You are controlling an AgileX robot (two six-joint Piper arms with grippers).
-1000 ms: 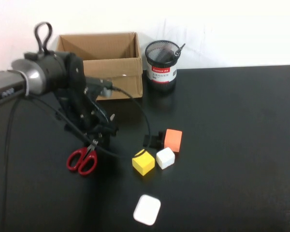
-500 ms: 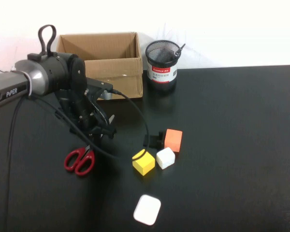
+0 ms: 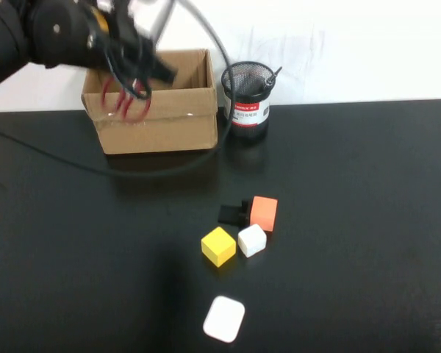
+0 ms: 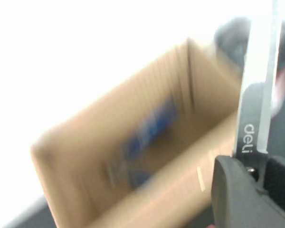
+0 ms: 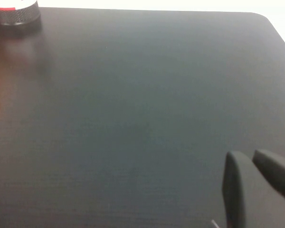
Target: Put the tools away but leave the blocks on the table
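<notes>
The red handles of the scissors (image 3: 125, 101) are outside the box's front side, so the scissors should first move about 10 cm across, over the box's opening, before my left gripper opens.
My left gripper (image 3: 134, 70) is raised over the open cardboard box (image 3: 158, 129) at the back left and is shut on the red-handled scissors (image 3: 125, 101), whose handles hang down over the box front. In the left wrist view the steel blade (image 4: 254, 90) rises from the gripper (image 4: 262, 179), and a blurred blue tool (image 4: 151, 127) lies inside the box (image 4: 85, 156). A thin grey metal object (image 3: 270, 78) sticks out of the mesh cup (image 3: 245, 99). The yellow cube (image 3: 218, 245), white cube (image 3: 251, 240), orange cuboid (image 3: 263, 212) and black piece (image 3: 232, 213) sit mid-table. My right gripper (image 5: 251, 166) is shut, low over bare table.
A flat white rounded piece (image 3: 224, 318) lies near the front edge of the black table (image 3: 353, 184). The mesh cup's base shows in the right wrist view (image 5: 14, 12). A black cable (image 3: 169, 165) trails from the left arm across the table in front of the box.
My left gripper has lifted the scissors off the table and carried them up and back, from left of the blocks to over the cardboard box. The blocks have not moved.
</notes>
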